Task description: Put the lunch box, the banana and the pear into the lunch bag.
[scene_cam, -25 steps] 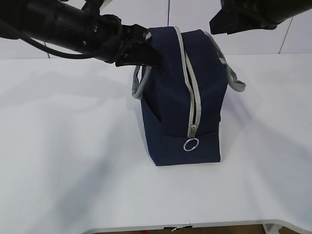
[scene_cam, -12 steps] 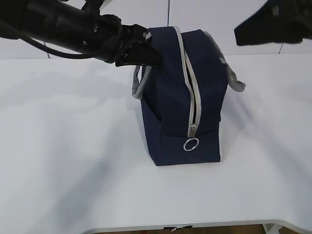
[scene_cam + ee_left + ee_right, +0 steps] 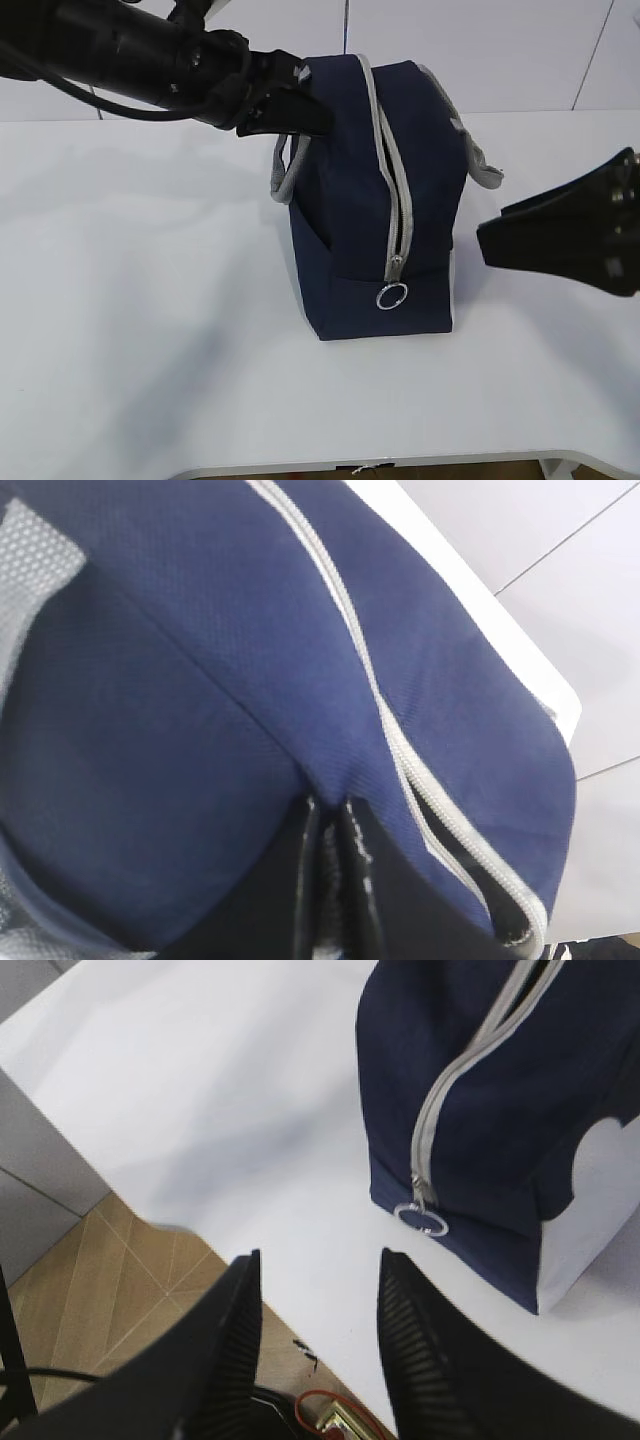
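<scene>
The slider (image 3: 395, 268) sits snug between the zipper tapes, so my right gripper grabs the metal zipper pull by its hanging ring (image 3: 392, 297) next.
The navy lunch bag (image 3: 345, 210) stands upright mid-table, its grey zipper (image 3: 398, 190) open down to the ring pull (image 3: 392, 297). My left gripper (image 3: 312, 118) is shut, pinching a fold of the bag's fabric (image 3: 200, 680) at the top left corner; in the left wrist view its tips (image 3: 325, 808) press together on the cloth. My right gripper (image 3: 490, 243) hangs open, high on the right beside the bag, holding nothing. In the right wrist view its fingers (image 3: 318, 1260) stand apart over the table's edge, short of the bag (image 3: 480, 1110) and its ring pull (image 3: 421, 1219). The lunch box, banana and pear are out of view.
Grey webbing handles (image 3: 285, 178) droop on both sides of the bag. The white table (image 3: 150, 300) stretches left and front. Its edge (image 3: 250, 1260) drops to a tiled floor (image 3: 110, 1270) with a cable under the right gripper.
The right arm has swung from the back toward the front, sinking only a little, and is still well above the table to the bag's right. The left gripper and the bag have not moved.
</scene>
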